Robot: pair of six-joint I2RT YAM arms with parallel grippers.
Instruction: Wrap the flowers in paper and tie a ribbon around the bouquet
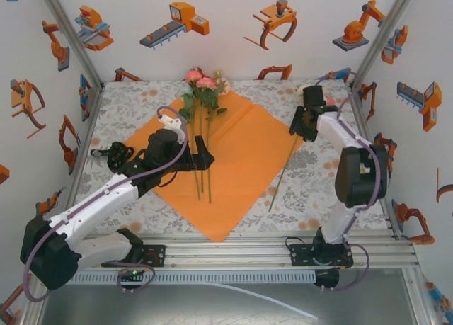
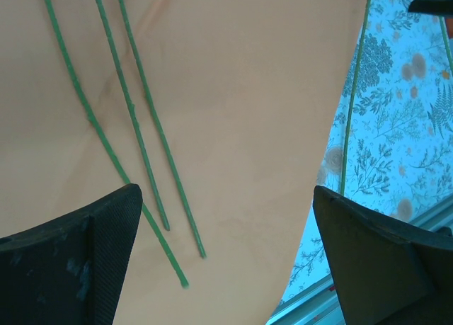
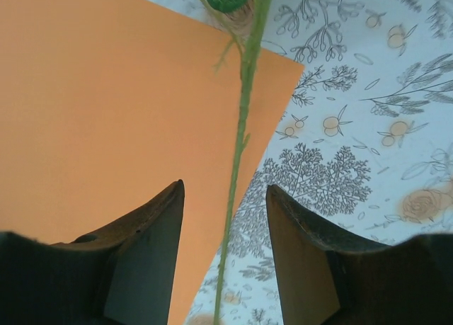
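I will next take the single flower by its bare stem near the leaves with my right gripper, so the bloom stays free and it can go beside the flowers for wrapping.
The orange paper lies flat like a diamond mid-table. On its left half rest the flowers, pink blooms at the far end and three thin stems running toward me. My left gripper hovers wide open over the paper beside those stem ends. A single flower stem crosses the paper's right corner. My right gripper straddles it with its jaws apart, touching nothing. The black ribbon is bunched at the left behind my left arm.
A floral tablecloth covers the table. White walls with orange robot stickers close in three sides. An aluminium rail runs along the near edge by the arm bases. The single stem also shows at the paper's edge.
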